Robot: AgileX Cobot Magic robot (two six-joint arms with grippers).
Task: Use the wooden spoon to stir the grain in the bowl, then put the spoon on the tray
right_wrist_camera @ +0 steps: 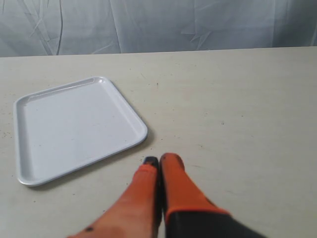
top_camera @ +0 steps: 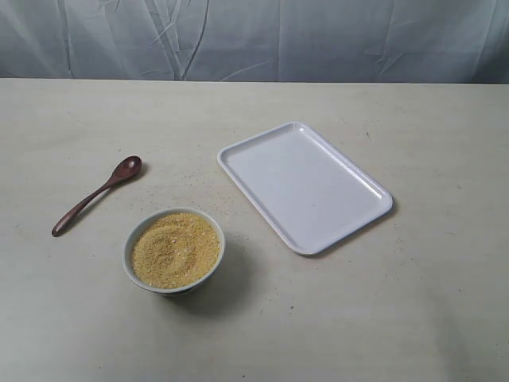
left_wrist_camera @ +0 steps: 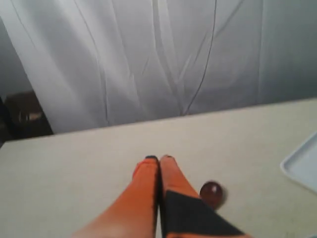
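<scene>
The wooden spoon's head (top_camera: 128, 167) has to stay free to stir the grain in the bowl, so my left gripper should grab the spoon by its handle (top_camera: 83, 204) next.
A small white bowl (top_camera: 173, 251) full of yellow-tan grain (top_camera: 175, 249) stands near the table's front left. The dark wooden spoon (top_camera: 96, 194) lies flat on the table to the bowl's upper left, its head (left_wrist_camera: 211, 193) showing beside my left gripper (left_wrist_camera: 159, 158), which is shut and empty above the table. The white tray (top_camera: 305, 186) lies empty at mid-right. My right gripper (right_wrist_camera: 158, 159) is shut with nothing in it, well away from the tray. Neither arm shows in the exterior view.
Stray grains speckle the beige table (top_camera: 413, 302) between bowl and tray. A creased grey-white curtain (top_camera: 254, 36) hangs behind the table's far edge. A dark object (left_wrist_camera: 25, 116) sits beyond the table's corner in the left wrist view.
</scene>
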